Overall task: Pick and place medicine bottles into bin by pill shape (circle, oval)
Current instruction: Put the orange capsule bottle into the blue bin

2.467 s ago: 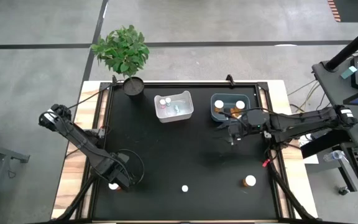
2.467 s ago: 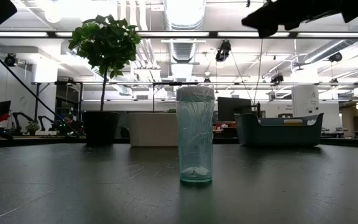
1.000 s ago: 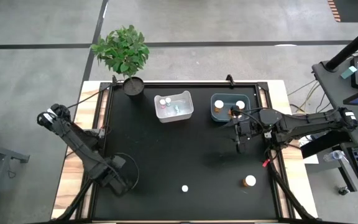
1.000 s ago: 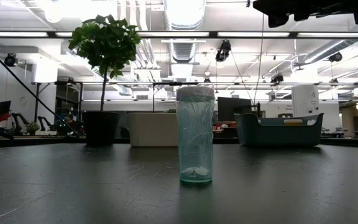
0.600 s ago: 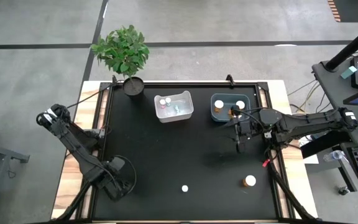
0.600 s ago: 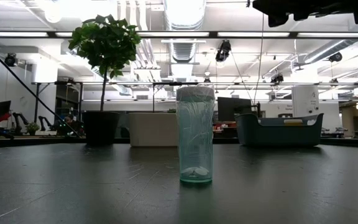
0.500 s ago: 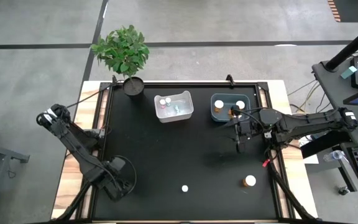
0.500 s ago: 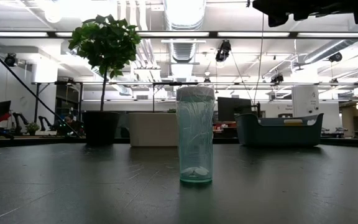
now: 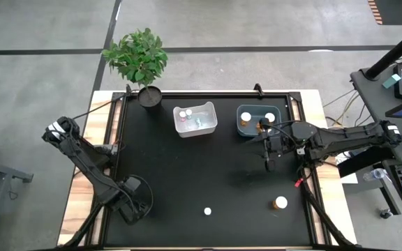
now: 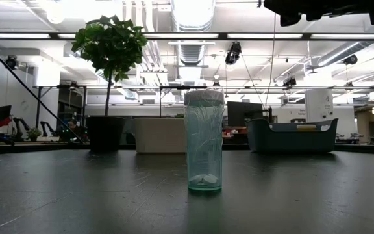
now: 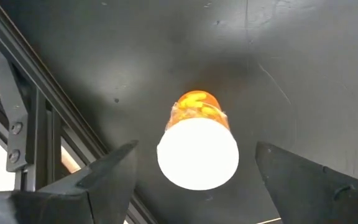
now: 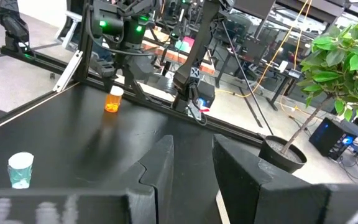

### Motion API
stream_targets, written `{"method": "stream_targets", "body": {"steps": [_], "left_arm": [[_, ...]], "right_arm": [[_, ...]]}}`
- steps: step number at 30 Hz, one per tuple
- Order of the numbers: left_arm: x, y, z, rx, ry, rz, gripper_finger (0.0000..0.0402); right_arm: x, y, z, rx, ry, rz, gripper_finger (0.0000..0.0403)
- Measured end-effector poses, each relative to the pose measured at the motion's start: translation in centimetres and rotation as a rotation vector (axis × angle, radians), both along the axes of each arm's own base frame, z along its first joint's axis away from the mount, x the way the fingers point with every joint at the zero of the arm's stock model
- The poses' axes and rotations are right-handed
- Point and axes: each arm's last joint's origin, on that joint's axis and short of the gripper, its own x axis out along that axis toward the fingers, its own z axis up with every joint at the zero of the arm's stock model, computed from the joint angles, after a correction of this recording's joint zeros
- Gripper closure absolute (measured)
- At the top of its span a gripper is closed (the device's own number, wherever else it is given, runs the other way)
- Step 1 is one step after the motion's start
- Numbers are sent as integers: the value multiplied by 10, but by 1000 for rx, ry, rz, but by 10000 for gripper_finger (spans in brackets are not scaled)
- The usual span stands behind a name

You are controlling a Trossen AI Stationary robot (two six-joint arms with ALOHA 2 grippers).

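The amber bottle is next for my left gripper, which should pick it up by its white end with the cap so that it can go into the blue bin.
An amber bottle with a white cap stands upright on the black mat near the near-left corner. My left gripper is open above it, one finger on each side of the cap, touching nothing. In the high view the gripper hides the bottle. My right gripper hangs open and empty just in front of the dark bin. A small clear bottle stands near the front edge, and another amber bottle stands at the near right.
A white bin and the dark bin at the back each hold bottles. A potted plant stands at the far left corner. A small red object lies at the right edge of the mat.
My left gripper has shifted a little toward the table's near edge, over the amber bottle. My right gripper has stayed still.
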Motion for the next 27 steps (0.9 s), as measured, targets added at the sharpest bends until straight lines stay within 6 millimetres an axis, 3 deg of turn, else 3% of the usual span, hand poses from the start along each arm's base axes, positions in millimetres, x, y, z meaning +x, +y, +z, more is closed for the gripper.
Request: {"method": "stream_targets", "body": {"steps": [19,27], "left_arm": [[-5,-5,-2,-10,-3,-31,100],[-5,-6,-20,-54,-42,-31,101]], "right_arm": [[0,0,0,-5,-1,0,298],[0,0,0,-6,0,-1,298]]}}
